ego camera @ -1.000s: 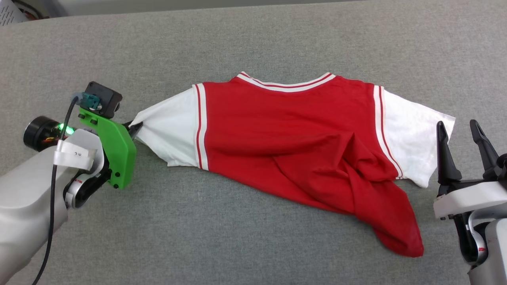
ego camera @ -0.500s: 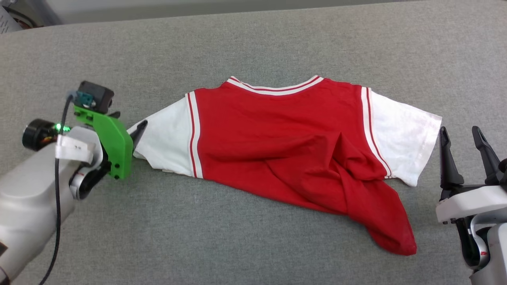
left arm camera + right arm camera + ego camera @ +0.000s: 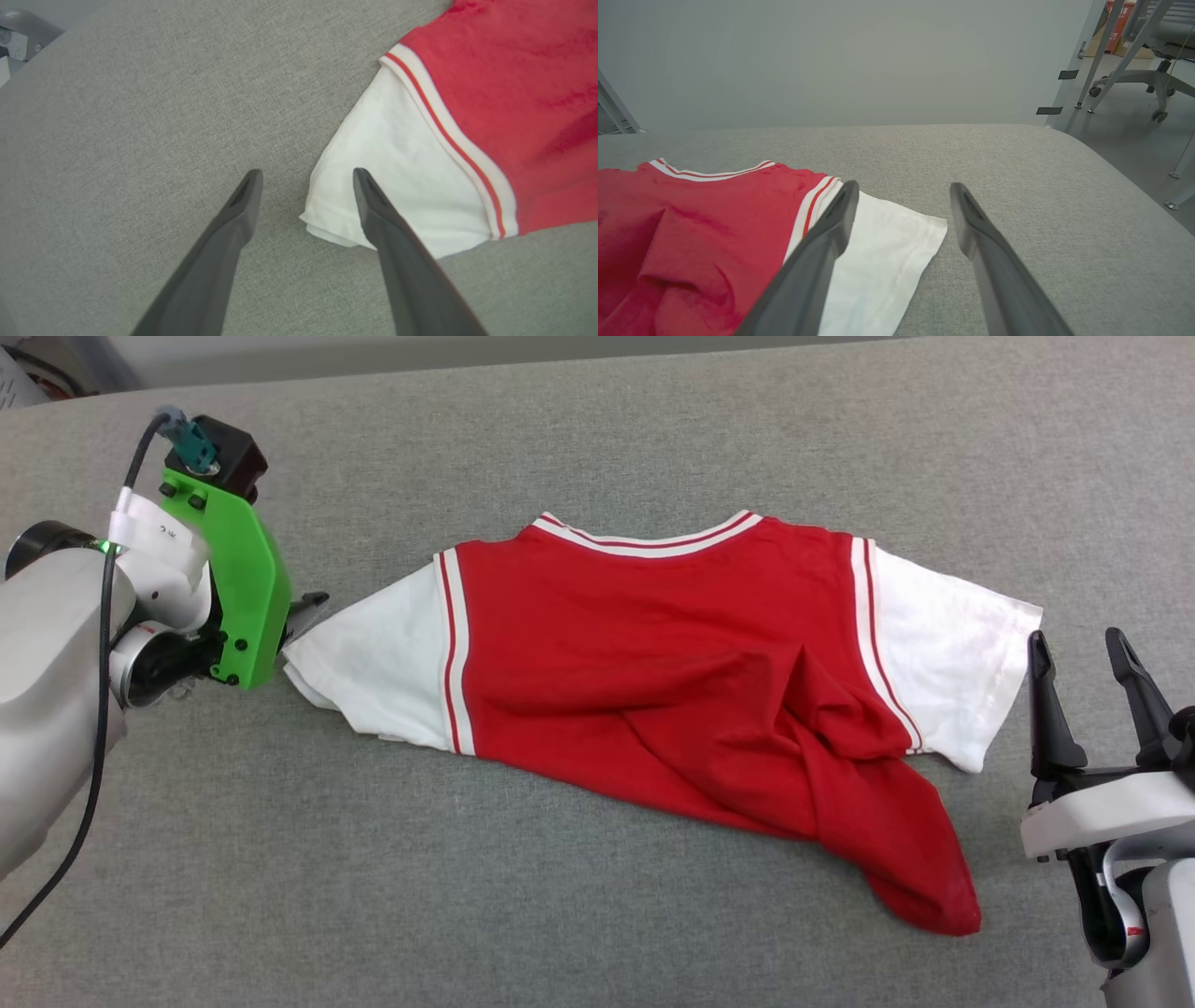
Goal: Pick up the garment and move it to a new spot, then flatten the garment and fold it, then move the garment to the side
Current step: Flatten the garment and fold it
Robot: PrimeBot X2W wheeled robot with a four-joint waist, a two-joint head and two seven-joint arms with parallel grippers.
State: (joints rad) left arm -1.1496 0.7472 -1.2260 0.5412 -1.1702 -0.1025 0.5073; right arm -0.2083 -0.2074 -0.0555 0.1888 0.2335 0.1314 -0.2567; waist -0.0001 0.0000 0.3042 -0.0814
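Observation:
The loose cuff edge (image 3: 313,690) shows its layers there, while the red body of the garment lies rumpled. My left gripper next needs to pinch the garment by the white sleeve's tip (image 3: 296,656).
The garment (image 3: 653,644) lies plain red side up on the grey surface, collar toward the far edge. Its lower body is bunched into a fold trailing to the near right (image 3: 896,840). My left gripper (image 3: 303,614) stands open just off the tip of the white left sleeve (image 3: 373,658). In the left wrist view the left gripper (image 3: 307,171) has its right finger over the sleeve (image 3: 397,168) cuff, holding nothing. My right gripper (image 3: 1076,639) is open and empty beside the white right sleeve (image 3: 952,644). In the right wrist view the right gripper (image 3: 904,185) points past that sleeve (image 3: 887,252).
The grey padded surface (image 3: 597,439) spreads wide around the shirt. Its rounded right edge (image 3: 1125,177) drops to a floor with chair and table legs (image 3: 1153,88). A grey wall (image 3: 831,60) stands behind the far edge.
My left gripper has opened and let go of the left sleeve, then risen. The sleeve has settled flat. The right arm has stayed put.

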